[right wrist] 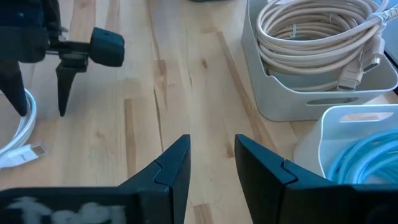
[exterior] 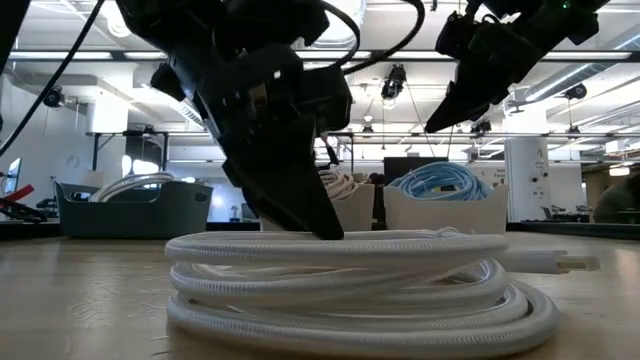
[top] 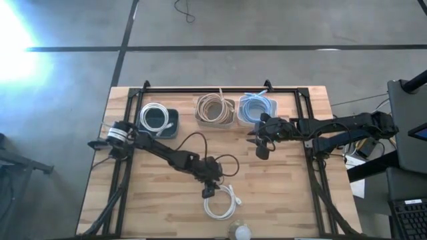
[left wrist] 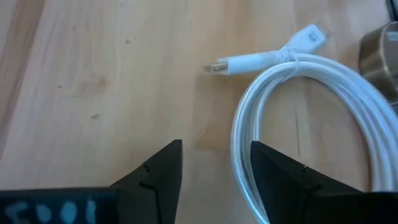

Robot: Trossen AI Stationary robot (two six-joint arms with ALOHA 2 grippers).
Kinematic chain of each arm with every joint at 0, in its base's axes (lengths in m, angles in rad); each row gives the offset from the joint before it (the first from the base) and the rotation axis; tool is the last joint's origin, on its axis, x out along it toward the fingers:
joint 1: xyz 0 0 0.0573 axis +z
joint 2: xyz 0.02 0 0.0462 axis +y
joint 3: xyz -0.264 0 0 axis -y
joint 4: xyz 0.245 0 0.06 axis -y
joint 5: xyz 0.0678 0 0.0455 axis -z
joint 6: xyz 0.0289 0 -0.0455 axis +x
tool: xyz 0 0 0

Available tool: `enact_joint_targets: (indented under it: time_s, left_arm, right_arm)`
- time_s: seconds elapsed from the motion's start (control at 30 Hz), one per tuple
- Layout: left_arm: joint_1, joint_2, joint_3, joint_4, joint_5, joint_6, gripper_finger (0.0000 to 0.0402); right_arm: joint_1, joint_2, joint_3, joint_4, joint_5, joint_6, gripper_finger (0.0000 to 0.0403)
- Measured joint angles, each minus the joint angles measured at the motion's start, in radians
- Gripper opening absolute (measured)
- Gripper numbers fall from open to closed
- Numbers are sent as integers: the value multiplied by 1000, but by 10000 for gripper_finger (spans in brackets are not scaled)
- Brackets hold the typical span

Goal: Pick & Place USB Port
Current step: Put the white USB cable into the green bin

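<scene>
The white USB cable (top: 223,203) needs to go in the dark bin (top: 167,132). My left gripper should grab the parts of the cable's coiled loop next.
A white USB cable (top: 223,203) lies coiled flat on the wooden table near its near edge, and it fills the front of the low view (exterior: 360,290). Its two plugs (left wrist: 249,61) stick out from the coil. My left gripper (top: 209,192) is open and points down at the coil's left rim; one strand (left wrist: 239,155) runs between its fingers (left wrist: 216,146). My right gripper (top: 258,148) is open (right wrist: 211,140) and hangs in the air (exterior: 445,115) on the near side of the bin of blue cable, touching nothing. My left gripper comes from above with one finger (left wrist: 165,174) outside the coil and the other finger (left wrist: 273,177) inside it, astride the rim strand (left wrist: 238,174). Its fingertips reach the coil's top (exterior: 325,232) in the low view. I cannot tell whether they touch it.
Three bins stand in a row along the far edge: a dark one with white cable (top: 158,120), a beige one with tan cable (top: 215,109) and a pale one with blue cable (top: 257,108). A round metallic object (top: 240,232) sits at the near edge. Bare wood lies between the arms.
</scene>
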Motion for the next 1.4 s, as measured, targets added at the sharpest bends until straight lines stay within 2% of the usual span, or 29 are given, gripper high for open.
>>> enact_joint_targets:
  time_s: [0.4, 0.5, 0.73, 0.8, 0.97, 1.1, 1.23, 1.4]
  left_arm:
    - [2, 32, 0, 10, -8, 14, 174]
    - [-1, 31, 0, 10, -1, 46, 142]
    - [-2, 31, 0, 9, 7, 61, 19]
    - [-2, 27, 1, -2, -15, 65, 12]
    - [0, -9, -1, -72, -101, 72, 19]
    - [0, -77, -4, -208, -217, 78, 12]
    - [-2, -188, -4, -412, -404, 64, 12]
    - [-5, -339, -4, -621, -625, -32, 18]
  right_arm:
    - [0, 0, -2, 0, 0, 1, 118]
    - [0, 0, -2, 0, 0, 1, 118]
    - [0, 0, -2, 0, 0, 1, 118]
    - [0, 0, -2, 0, 0, 1, 118]
    - [0, 0, -2, 0, 0, 1, 118]
    - [0, 0, -2, 0, -1, 1, 118]
    - [0, 0, -2, 0, -2, 1, 118]
    - [0, 0, -2, 0, -2, 1, 118]
